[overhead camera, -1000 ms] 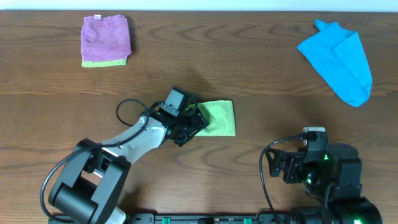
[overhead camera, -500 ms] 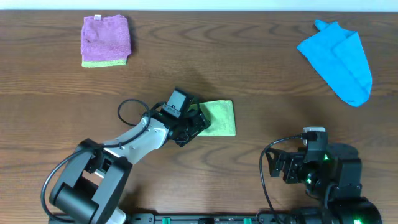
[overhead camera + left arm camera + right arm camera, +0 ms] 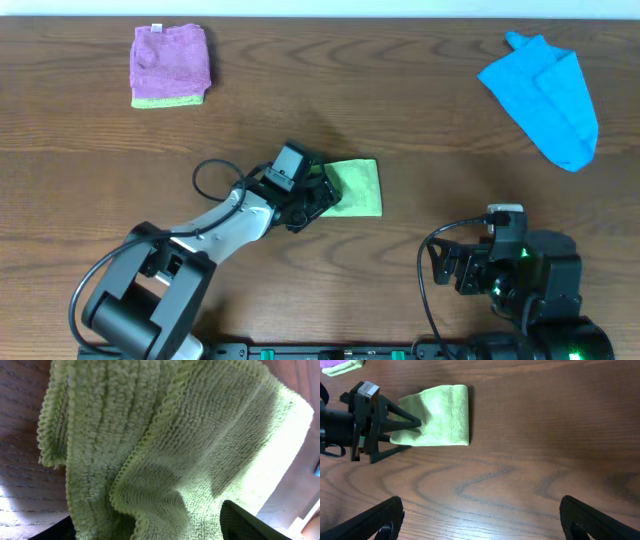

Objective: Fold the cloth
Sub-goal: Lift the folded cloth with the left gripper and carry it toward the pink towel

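The folded yellow-green cloth should next be grabbed with my left gripper by its bunched scalloped edge (image 3: 141, 519), layers together. It then stays folded, so it can be stacked on the purple cloth.
The light yellow-green cloth (image 3: 355, 187) lies folded into a small rectangle at mid-table; it also shows in the right wrist view (image 3: 437, 415). My left gripper (image 3: 327, 195) is at its left edge, low on the table. In the left wrist view the cloth (image 3: 165, 445) fills the frame, its scalloped edge bunched up between my two fingers, which sit far apart in the bottom corners. My right gripper (image 3: 480, 520) is open and empty over bare wood near the front right, well apart from the cloth.
A purple folded cloth with a lime edge (image 3: 170, 65) lies at the back left. A bright blue cloth (image 3: 545, 95) lies at the back right. The wooden table (image 3: 450, 170) is bare between them.
My left gripper and the cloth have shifted slightly to the right. The right arm has not moved.
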`<state>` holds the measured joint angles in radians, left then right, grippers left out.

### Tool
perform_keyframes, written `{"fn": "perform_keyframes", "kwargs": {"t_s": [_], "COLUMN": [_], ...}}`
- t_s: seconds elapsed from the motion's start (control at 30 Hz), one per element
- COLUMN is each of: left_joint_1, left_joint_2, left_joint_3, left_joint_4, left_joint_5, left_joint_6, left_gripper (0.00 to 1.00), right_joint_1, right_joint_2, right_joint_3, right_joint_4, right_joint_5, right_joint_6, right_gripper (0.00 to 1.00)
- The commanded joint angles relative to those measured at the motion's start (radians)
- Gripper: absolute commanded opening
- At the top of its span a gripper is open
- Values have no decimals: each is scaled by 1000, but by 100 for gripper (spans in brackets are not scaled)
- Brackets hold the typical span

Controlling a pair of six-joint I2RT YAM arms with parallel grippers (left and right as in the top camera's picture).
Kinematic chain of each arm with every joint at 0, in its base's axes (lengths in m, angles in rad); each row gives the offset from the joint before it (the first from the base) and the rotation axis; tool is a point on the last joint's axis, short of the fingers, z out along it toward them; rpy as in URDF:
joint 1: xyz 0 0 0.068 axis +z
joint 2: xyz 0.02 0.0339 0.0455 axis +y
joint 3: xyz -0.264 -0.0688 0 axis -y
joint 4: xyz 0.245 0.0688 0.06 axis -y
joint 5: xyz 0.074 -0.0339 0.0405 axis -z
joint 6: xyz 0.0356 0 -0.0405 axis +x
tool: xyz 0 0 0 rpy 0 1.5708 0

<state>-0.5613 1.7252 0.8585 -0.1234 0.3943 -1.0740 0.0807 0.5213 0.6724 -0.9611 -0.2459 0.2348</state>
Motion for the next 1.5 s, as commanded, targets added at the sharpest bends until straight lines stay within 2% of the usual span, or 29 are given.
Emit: {"fn": "perform_keyframes", "kwargs": {"t_s": [0.0,0.5,0.63,0.73,0.8,0.87,0.97,1.0,1.27,1.47], "left_joint_1": [-13,-23,-23,-23,-23,-23,-23,-21,2,72], "left_joint_2": [21,45,76,85,85,85,85,85,74,26], "left_joint_3": [-7,-7,-7,-7,-7,-7,-7,-7,11,109], "left_joint_4": [0,3,22,50,68,86,109,122,214,137], "left_joint_5": [-26,-83,-54,-37,-35,-35,-35,-35,26,79], "left_joint_6": [-4,-6,-6,-8,-8,-7,2,15,90,183], "left_gripper": [75,77,75,68,57,35,11,6,6,6], "right_joint_1": [-10,-10,-10,-10,-10,-10,-10,-10,-10,-10], "right_joint_2": [-6,-6,-6,-6,-6,-6,-6,-6,-6,-6], "right_joint_3": [-7,-7,-7,-7,-7,-7,-7,-7,-7,-7], "right_joint_4": [-1,-2,-2,-2,-2,-1,-2,-2,-2,-1], "right_joint_5": [4,4,4,4,4,4,4,4,4,4], "right_joint_6": [15,15,15,15,15,15,15,15,15,15], "right_gripper": [99,99,99,99,99,99,99,99,99,99]}}
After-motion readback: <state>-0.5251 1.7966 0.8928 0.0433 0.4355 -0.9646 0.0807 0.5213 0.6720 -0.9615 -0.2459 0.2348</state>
